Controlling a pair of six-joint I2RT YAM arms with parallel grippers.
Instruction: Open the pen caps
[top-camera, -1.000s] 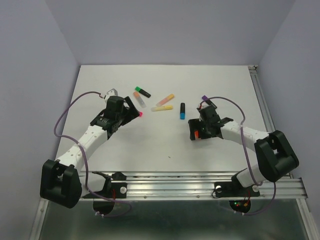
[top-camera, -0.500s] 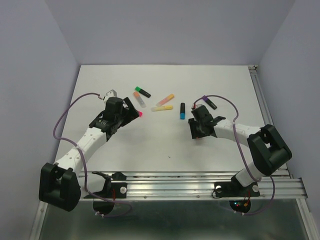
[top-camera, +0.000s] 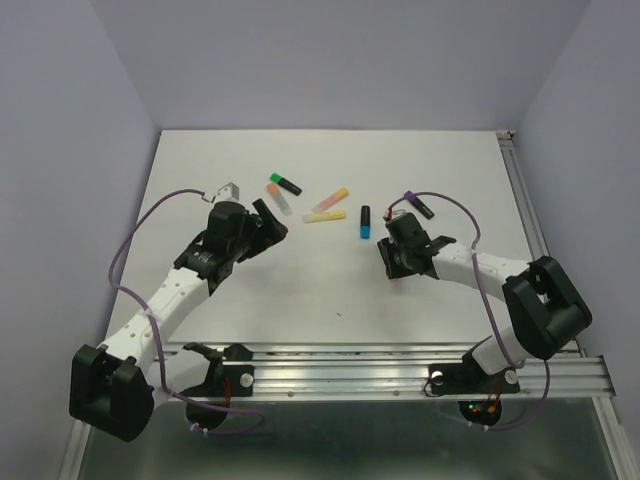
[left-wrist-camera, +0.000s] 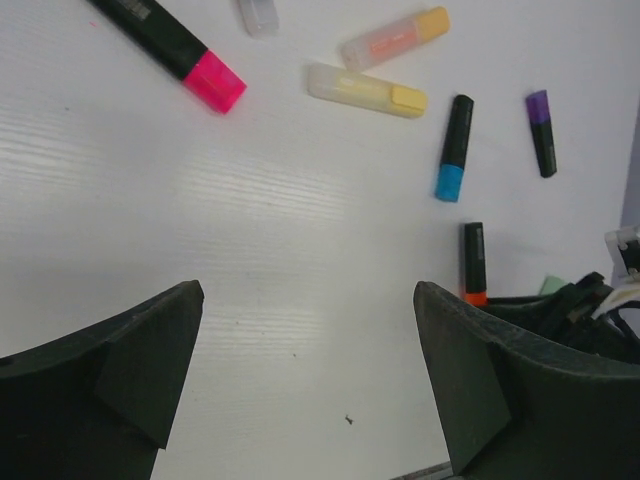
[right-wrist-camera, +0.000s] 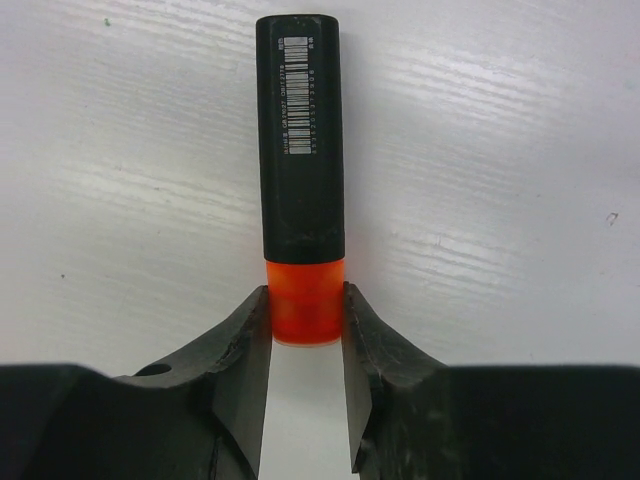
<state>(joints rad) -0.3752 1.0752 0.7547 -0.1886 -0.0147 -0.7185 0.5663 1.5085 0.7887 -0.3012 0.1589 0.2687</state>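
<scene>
The robot's left gripper should next grab the marker by its black body (top-camera: 384, 251) (left-wrist-camera: 474, 254), so the orange cap stays for the right gripper to open.
My right gripper (right-wrist-camera: 305, 312) is shut on the orange pen cap (right-wrist-camera: 305, 300) of a black marker (right-wrist-camera: 299, 140) that lies flat on the white table and points away from it. In the top view that gripper (top-camera: 393, 264) sits right of centre. My left gripper (left-wrist-camera: 310, 380) is open and holds nothing, hovering over bare table; the top view puts it (top-camera: 268, 222) near the pink marker. Ahead of it lie markers with a pink cap (left-wrist-camera: 214, 81), a yellow cap (left-wrist-camera: 408, 99), a pastel orange cap (left-wrist-camera: 432, 20), a blue cap (left-wrist-camera: 449, 183) and a purple cap (left-wrist-camera: 538, 106).
A green-capped marker (top-camera: 284, 183) and a pastel marker (top-camera: 279, 198) lie at the back left of the group. A metal rail (top-camera: 400, 365) runs along the near table edge. Purple cables loop off both arms. Grey walls close in the table.
The right gripper has closed from wide open onto the orange cap. The left arm has shifted slightly right, covering the pink marker in the top view, still open.
</scene>
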